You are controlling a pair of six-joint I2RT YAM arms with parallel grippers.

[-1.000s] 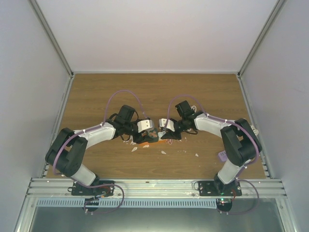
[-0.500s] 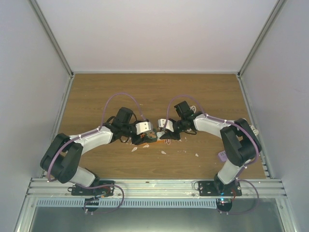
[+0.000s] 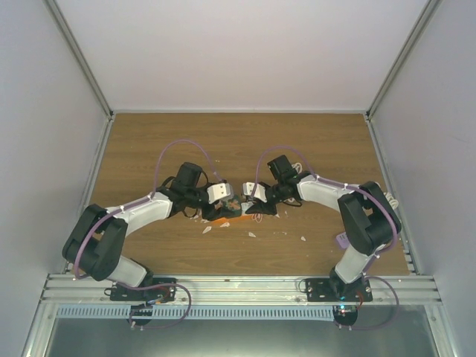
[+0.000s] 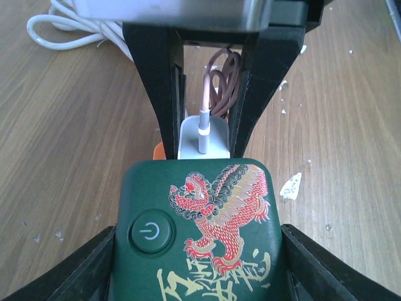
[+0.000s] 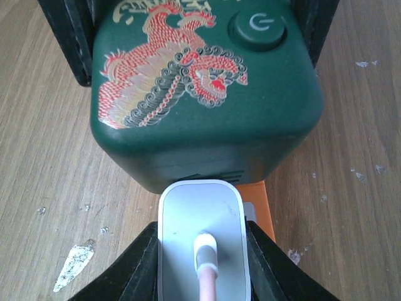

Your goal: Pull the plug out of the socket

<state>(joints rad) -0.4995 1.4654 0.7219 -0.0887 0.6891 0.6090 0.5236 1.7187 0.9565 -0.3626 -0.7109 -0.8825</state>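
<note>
My left gripper clamps the green plug; lifting now would leave the white plug (image 5: pixel 202 229) behind.
The green plug is a dark green cube with a red dragon print and a round power button; it sits over an orange socket on the wooden table. My left gripper (image 4: pixel 197 254) is shut on its two sides. The white plug (image 5: pixel 202 229) with a pinkish cable sits against the socket's side face. My right gripper (image 5: pixel 202 257) is shut on the white plug, one black finger on each flank. In the top view the socket, left gripper (image 3: pixel 222 205) and right gripper (image 3: pixel 254 201) meet at mid-table.
A coiled white cable (image 4: pixel 62 31) lies on the wood beyond the right gripper. White chips (image 3: pixel 253 234) are scattered in front of the green cube. A small purple item (image 3: pixel 343 239) lies by the right arm's base. Walls close in the table on three sides.
The left arm's elbow has moved to the front and to the left. Both grippers and the green plug have crept slightly to the left. Both grips are unchanged.
</note>
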